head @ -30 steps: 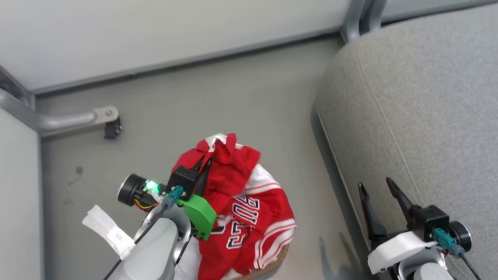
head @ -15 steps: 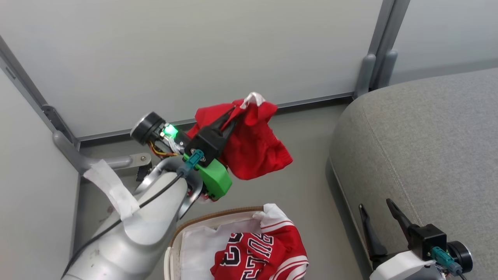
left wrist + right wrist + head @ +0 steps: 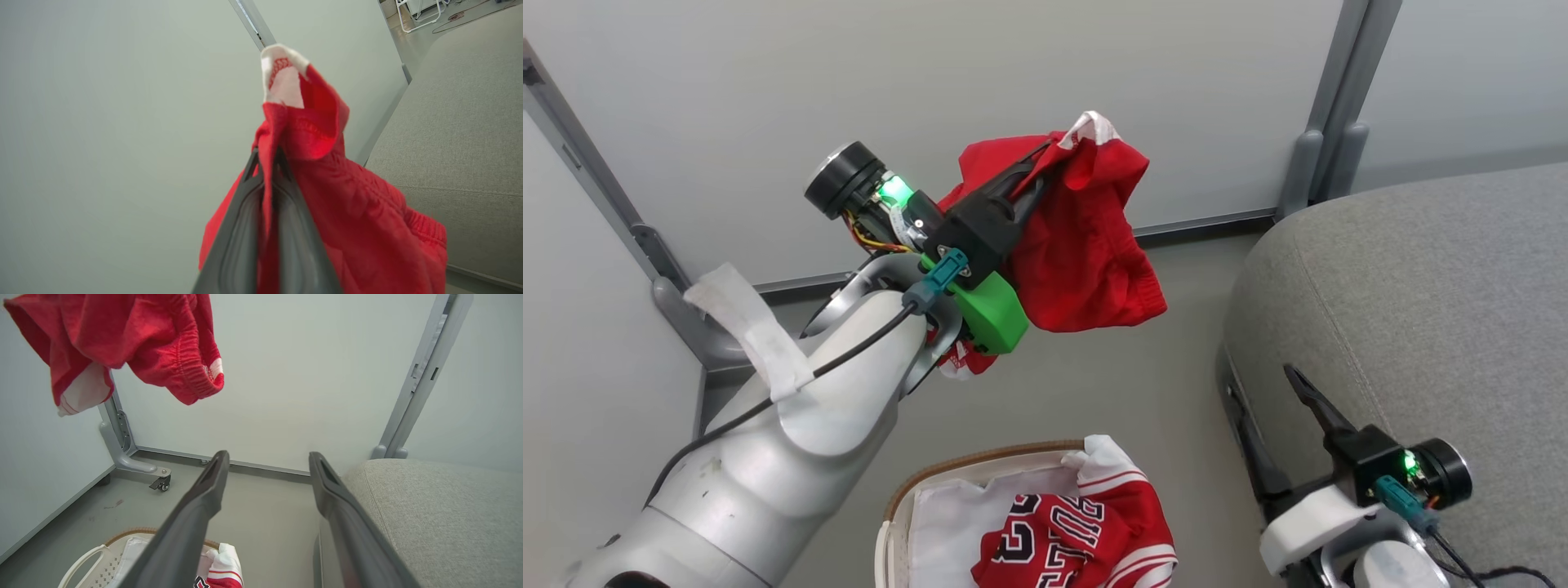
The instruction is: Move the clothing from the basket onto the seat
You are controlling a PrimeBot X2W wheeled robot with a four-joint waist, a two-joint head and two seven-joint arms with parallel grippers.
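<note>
The right gripper grabs the red garment by its gathered elastic band [image 3: 1146, 295] next, to lay the clothing on the seat [image 3: 1437, 302].
My left gripper [image 3: 1049, 159] is shut on a plain red garment [image 3: 1086, 253] of the clothing, pinched near its white-trimmed corner and hanging in the air above the floor. In the left wrist view the fingers [image 3: 245, 228] clamp the red fabric [image 3: 351, 212]. The red "BULLS 23" jersey [image 3: 1078, 535] lies in the basket [image 3: 964, 464], draped over its right rim. The grey seat [image 3: 1437, 302] is at the right. My right gripper [image 3: 1262, 385] stands open and empty beside the seat's front corner, with open jaws [image 3: 268, 457] in its wrist view.
Pale wall panels with a grey post [image 3: 1327, 122] stand behind. A frame foot with a caster [image 3: 161, 482] sits on the grey floor at the left. A white liner [image 3: 947, 523] shows inside the basket. Bare floor [image 3: 1094, 384] lies between basket and seat.
The left gripper has lifted the plain red garment out of the basket, up and a little to the right. The head view has tilted up. The right gripper stays open.
</note>
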